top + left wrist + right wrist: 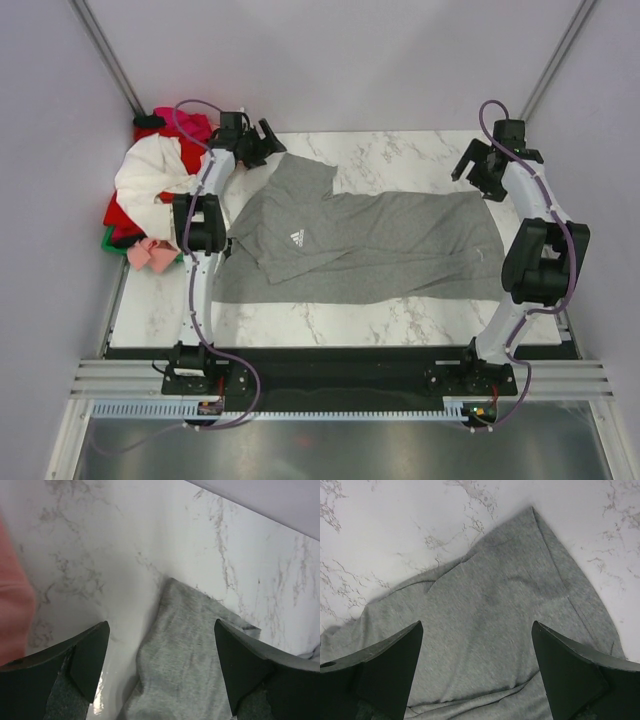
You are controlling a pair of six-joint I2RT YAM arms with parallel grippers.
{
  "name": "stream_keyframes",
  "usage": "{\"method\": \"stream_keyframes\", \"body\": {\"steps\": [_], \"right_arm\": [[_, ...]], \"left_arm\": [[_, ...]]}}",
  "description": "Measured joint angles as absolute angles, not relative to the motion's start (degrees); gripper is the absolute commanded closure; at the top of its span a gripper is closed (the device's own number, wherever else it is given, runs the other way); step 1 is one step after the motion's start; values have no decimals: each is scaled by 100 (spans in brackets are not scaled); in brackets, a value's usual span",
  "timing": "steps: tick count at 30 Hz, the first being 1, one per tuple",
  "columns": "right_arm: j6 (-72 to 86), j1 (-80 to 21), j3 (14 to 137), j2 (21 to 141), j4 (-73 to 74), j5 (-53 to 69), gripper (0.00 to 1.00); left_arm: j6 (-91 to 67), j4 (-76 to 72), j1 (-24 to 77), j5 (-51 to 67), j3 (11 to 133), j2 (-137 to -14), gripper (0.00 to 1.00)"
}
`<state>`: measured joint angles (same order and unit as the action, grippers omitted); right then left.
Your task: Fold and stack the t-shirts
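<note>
My left gripper is going to grab the grey t-shirt's far sleeve at its end, and then I can fold the t-shirt's far side over the near side.
A grey t-shirt [370, 245] with a small white chest logo [297, 238] lies spread across the marble table, partly folded over itself. My left gripper [268, 140] is open and empty above the shirt's far left sleeve [185, 650]. My right gripper [470, 163] is open and empty above the shirt's far right corner [490, 625]. A pile of other t-shirts sits at the far left: white [150, 170], red [122, 212], pink [150, 256], magenta [190, 125] and a bit of green [110, 242].
The marble table [400, 155] is walled by pale panels at the back and sides. A black strip runs along its near edge [340, 352]. A pink-red cloth edge [12, 605] shows at the left of the left wrist view.
</note>
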<state>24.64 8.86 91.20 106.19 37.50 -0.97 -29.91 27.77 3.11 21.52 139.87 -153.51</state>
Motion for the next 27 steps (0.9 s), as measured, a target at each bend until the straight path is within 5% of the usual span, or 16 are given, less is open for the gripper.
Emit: {"method": "stream_keyframes", "body": {"steps": [6, 18, 24, 25, 27], "right_arm": [[2458, 862, 8796, 10602, 3667, -128, 2], [2394, 1162, 8694, 10777, 3479, -401, 3], [2390, 1614, 9035, 11432, 3387, -403, 9], [2381, 1640, 9109, 11544, 3391, -414, 10], [2366, 1651, 9310, 11778, 3398, -423, 13]], "left_arm": [[-3369, 2180, 517, 1981, 14051, -15522, 9], [-3938, 1675, 711, 1796, 14062, -15694, 29], [-4185, 1577, 711, 1857, 14057, -15788, 52], [-4217, 1553, 711, 1863, 14042, -15791, 75], [-4316, 1522, 709, 1874, 13970, -15791, 96]]}}
